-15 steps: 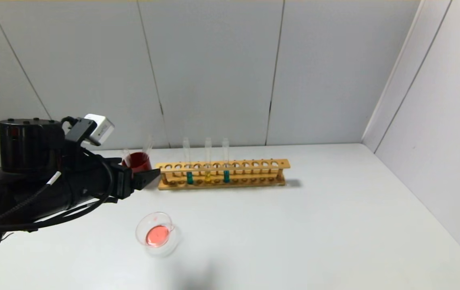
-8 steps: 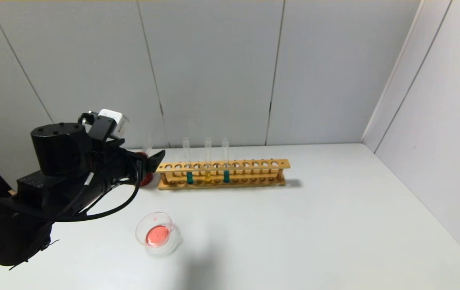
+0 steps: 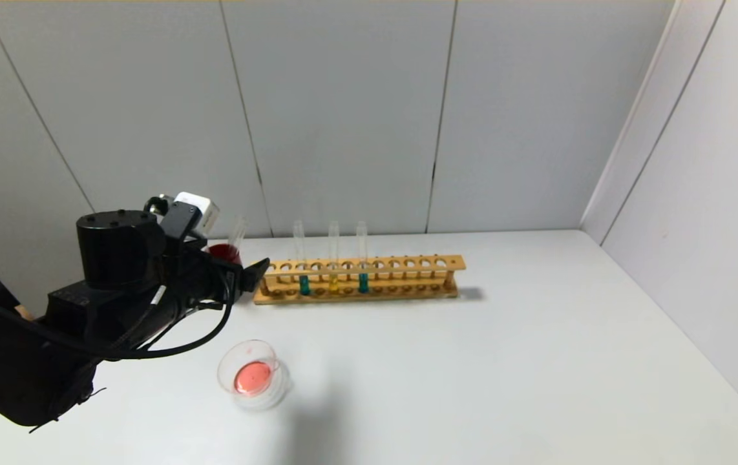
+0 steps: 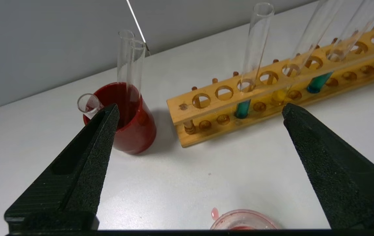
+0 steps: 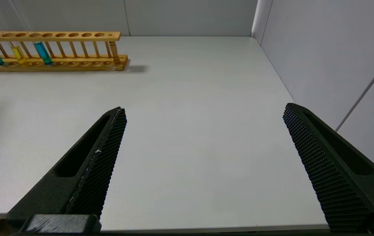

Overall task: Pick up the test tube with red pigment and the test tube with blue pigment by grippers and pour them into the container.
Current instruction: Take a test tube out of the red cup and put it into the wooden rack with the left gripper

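The blue test tube's lower half sits inside the rack, so my left gripper should next grip the bare glass above the rack (image 4: 257, 47) to pick the tube up.
My left gripper (image 3: 254, 272) is open and empty, hovering just left of the wooden rack's (image 3: 408, 279) left end and in front of the dark red cup (image 3: 221, 252). In the left wrist view the left gripper (image 4: 200, 108) has its jaws wide apart. Two tubes with blue-teal liquid (image 3: 304, 284) (image 3: 363, 282) stand in the rack either side of a yellow tube (image 3: 333, 284). No tube with red liquid shows. The glass container (image 3: 254, 376) holds red liquid near the front left. My right gripper (image 5: 203, 109) is open and empty over bare table.
Three empty glass tubes (image 4: 137, 65) lean in the red cup (image 4: 134, 131). A pink drop (image 4: 215, 213) lies on the table beside the container's rim (image 4: 244, 222). The white table (image 3: 505, 361) runs to a wall at the right and panels behind.
My left arm has swung back and to the right; its gripper now sits nearer the rack's left end and covers part of the red cup. Tubes and dish have not moved.
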